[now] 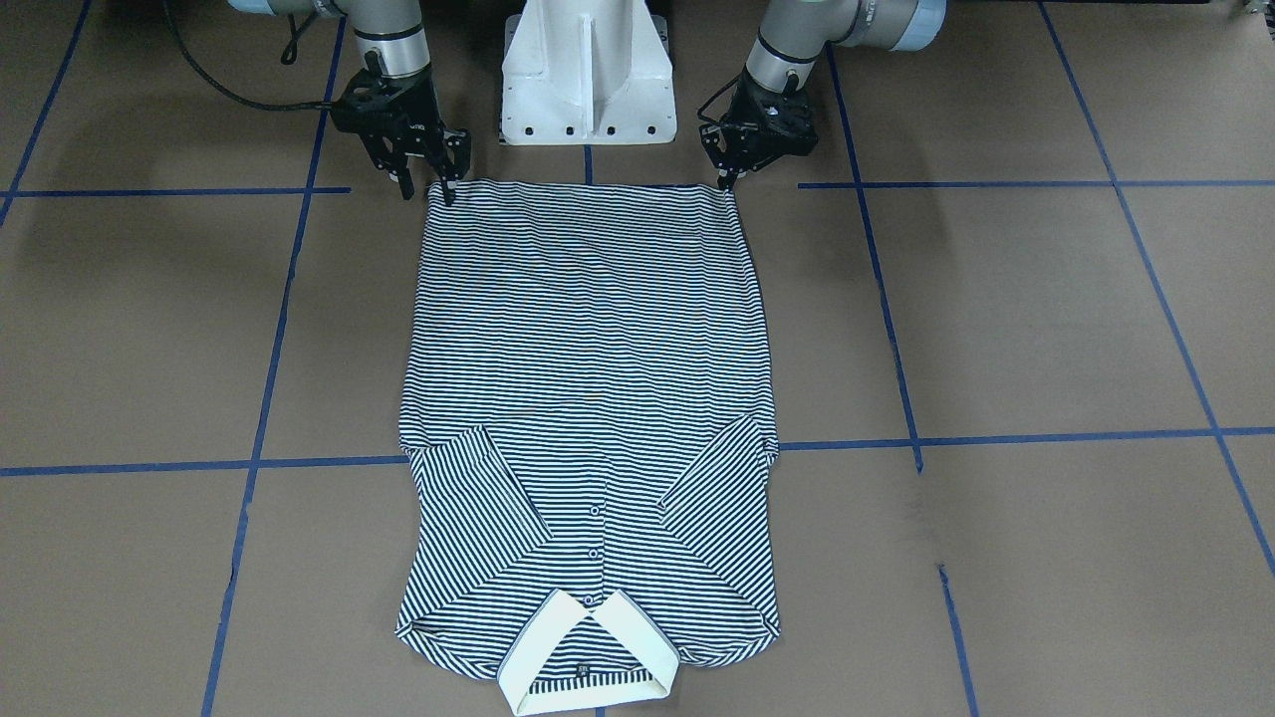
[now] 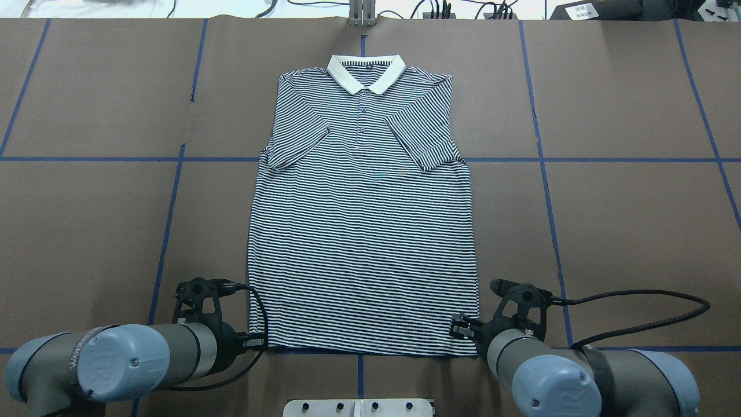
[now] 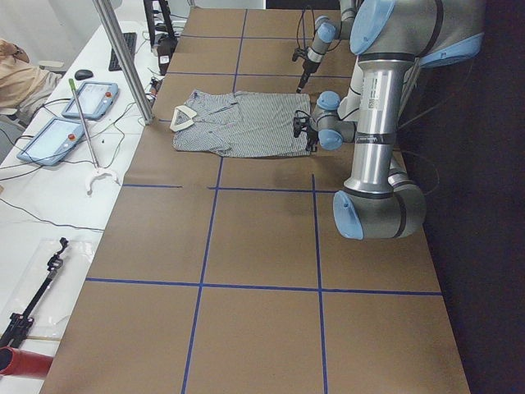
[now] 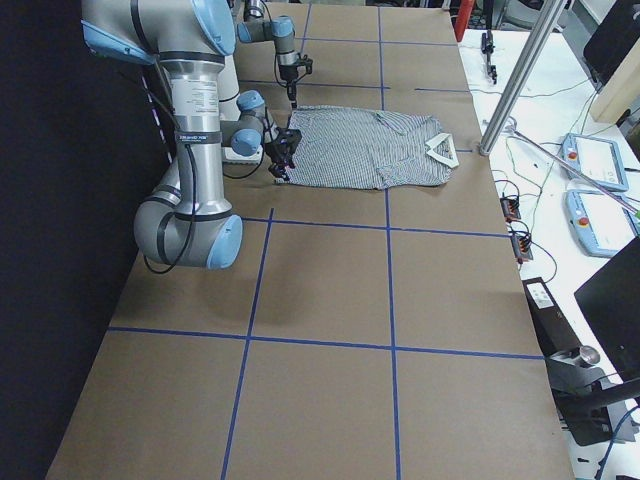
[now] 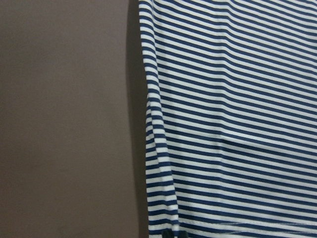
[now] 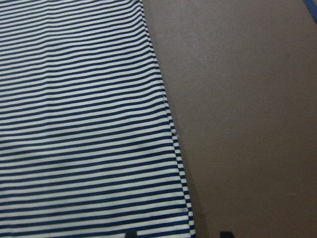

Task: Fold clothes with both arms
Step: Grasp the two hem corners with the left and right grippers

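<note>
My right gripper is to grab the hem corner of the striped polo shirt next, so that it can fold the shirt over.
The striped polo shirt lies flat on the brown table, front up, sleeves folded in over the chest, cream collar at the far end. Both grippers are at the near hem. My left gripper is at the hem corner on my left; its fingers meet in a point, shut on the cloth. In the left wrist view two dark tips sit close together at the shirt's hem. My right gripper is open, its two fingertips either side of the other hem corner; the right wrist view shows the shirt edge between two tips.
The white pedestal base stands just behind the hem. Blue tape lines cross the brown table cover. A metal pole stands beyond the collar end, with tablets and cables on the white side table.
</note>
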`<state>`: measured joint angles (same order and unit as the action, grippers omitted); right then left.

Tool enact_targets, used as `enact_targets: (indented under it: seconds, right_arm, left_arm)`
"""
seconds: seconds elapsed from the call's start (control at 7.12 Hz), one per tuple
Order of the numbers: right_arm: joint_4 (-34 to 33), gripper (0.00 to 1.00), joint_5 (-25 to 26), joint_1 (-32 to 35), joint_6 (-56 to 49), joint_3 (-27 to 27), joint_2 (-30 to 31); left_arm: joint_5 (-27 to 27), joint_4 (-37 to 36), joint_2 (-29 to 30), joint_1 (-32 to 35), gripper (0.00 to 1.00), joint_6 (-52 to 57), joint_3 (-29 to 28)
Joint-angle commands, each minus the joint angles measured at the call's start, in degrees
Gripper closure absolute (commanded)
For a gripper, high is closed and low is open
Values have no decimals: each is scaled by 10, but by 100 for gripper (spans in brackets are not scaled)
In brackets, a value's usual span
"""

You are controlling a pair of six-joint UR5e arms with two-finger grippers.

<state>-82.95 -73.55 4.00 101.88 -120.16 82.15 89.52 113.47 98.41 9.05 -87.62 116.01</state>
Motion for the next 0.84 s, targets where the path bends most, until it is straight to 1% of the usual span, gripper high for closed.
enact_targets:
  seconds: [0.0,0.7]
  right_arm:
    - [1,40,19,-19,7,12,-4]
    - [-5,41,21,-33,7,11,4]
  left_arm:
    - [0,0,3,0,100,1,0]
    - [0,1,2,0,100,0,-1]
